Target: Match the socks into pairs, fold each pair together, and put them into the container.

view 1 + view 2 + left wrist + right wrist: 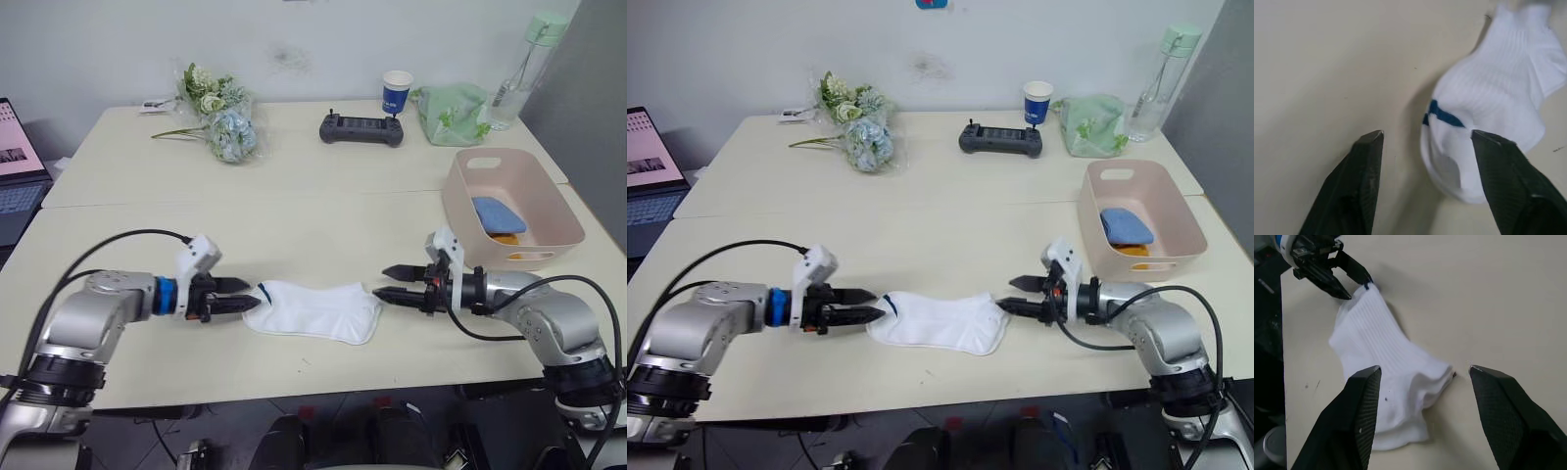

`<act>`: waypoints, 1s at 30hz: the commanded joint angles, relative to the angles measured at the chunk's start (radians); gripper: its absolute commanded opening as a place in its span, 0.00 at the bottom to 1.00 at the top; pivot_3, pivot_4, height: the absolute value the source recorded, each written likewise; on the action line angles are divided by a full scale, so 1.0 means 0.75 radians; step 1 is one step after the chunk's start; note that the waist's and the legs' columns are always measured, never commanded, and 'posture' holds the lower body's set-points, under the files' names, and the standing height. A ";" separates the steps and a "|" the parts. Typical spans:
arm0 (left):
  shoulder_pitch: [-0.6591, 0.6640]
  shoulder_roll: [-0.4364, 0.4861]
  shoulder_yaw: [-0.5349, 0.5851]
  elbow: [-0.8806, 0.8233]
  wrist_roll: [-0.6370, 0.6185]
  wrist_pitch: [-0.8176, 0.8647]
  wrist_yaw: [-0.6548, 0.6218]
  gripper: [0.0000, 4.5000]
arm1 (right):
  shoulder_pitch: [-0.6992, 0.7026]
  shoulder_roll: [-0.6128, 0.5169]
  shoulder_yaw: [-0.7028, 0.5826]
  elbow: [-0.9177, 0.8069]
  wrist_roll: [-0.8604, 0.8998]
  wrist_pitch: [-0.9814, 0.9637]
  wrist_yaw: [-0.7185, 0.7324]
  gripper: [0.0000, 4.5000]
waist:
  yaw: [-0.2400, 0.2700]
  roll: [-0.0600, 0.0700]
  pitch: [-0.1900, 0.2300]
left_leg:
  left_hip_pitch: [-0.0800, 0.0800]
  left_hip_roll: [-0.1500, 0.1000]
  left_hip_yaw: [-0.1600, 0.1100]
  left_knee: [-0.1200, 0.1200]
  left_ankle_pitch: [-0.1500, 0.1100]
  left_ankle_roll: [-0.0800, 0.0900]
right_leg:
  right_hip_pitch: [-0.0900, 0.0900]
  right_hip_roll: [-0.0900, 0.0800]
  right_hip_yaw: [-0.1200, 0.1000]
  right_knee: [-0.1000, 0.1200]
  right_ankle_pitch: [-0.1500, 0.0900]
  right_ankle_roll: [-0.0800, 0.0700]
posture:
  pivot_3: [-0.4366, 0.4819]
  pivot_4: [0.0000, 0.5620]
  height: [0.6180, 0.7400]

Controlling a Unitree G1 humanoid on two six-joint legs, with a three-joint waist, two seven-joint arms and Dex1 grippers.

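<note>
I need to fold the pair together for the container, so next I should grab the stacked white socks with my left gripper by their end with the blue mark (263, 297) (1442, 125).
Two white socks (313, 311) lie stacked flat on the table near its front edge, with a dark blue mark at the left end (1442, 113). My left gripper (245, 295) is open at that left end, its fingertips at the sock's edge. At the stack's right end (1386, 367) my right gripper (382, 281) is also open, with nothing between its fingers. The pale pink container (470, 211) stands to the right, behind my right arm. Inside it lie a light blue sock (498, 214) and a bit of a mustard-orange sock (505, 238).
At the back of the table are a flower bouquet (220, 113), a black controller (361, 128), a blue paper cup (397, 93), a green plastic bag (453, 113) and a clear bottle (524, 69). A laptop (18, 176) stands at the far left.
</note>
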 commanded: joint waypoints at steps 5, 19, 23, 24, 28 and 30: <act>-0.068 -0.116 0.057 -0.118 -0.010 -0.176 0.062 0.60 | -0.048 0.062 0.224 -0.045 -0.250 -0.332 -0.003 0.53 | 0.000 0.000 0.000 | 0.001 -0.001 0.001 0.000 0.000 0.000 | 0.001 -0.001 0.001 -0.001 0.000 0.000 | 0.48 0.27 1.00; 0.180 -0.245 -0.211 -0.055 0.436 -0.874 0.157 0.01 | -0.083 0.138 0.498 0.243 -0.642 -0.603 -0.015 0.00 | 0.000 0.000 0.000 | 0.001 -0.001 0.001 0.001 0.000 -0.001 | 0.000 0.000 0.001 -0.001 0.000 0.000 | 0.48 0.27 1.00; 0.249 -0.198 -0.164 0.027 0.440 -0.924 0.156 0.01 | -0.053 0.085 0.468 0.242 -0.641 -0.627 0.028 0.00 | 0.002 0.000 -0.001 | 0.001 -0.001 0.001 0.000 0.000 0.000 | 0.001 0.000 0.001 -0.001 0.000 0.000 | 0.48 0.27 1.00; 0.259 -0.190 -0.155 0.039 0.432 -0.926 0.151 0.01 | -0.039 0.070 0.461 0.231 -0.634 -0.627 0.038 0.00 | 0.004 0.000 -0.001 | 0.002 -0.001 0.001 0.000 0.000 0.000 | 0.001 0.000 0.001 -0.001 0.000 0.000 | 0.48 0.27 1.00; 0.266 -0.191 -0.115 0.072 0.374 -0.901 0.138 0.01 | 0.011 0.013 0.433 0.202 -0.628 -0.655 0.068 0.00 | 0.012 0.001 -0.002 | 0.004 -0.002 0.001 0.000 0.000 0.000 | 0.006 -0.001 0.000 -0.002 0.000 0.000 | 0.48 0.27 1.00; 0.262 -0.190 -0.103 0.059 0.343 -0.887 0.118 0.01 | 0.025 0.003 0.398 0.163 -0.588 -0.647 0.084 0.00 | 0.015 0.001 -0.002 | 0.004 -0.002 0.000 0.001 0.000 0.000 | 0.006 0.000 0.000 -0.002 0.000 0.000 | 0.48 0.27 1.00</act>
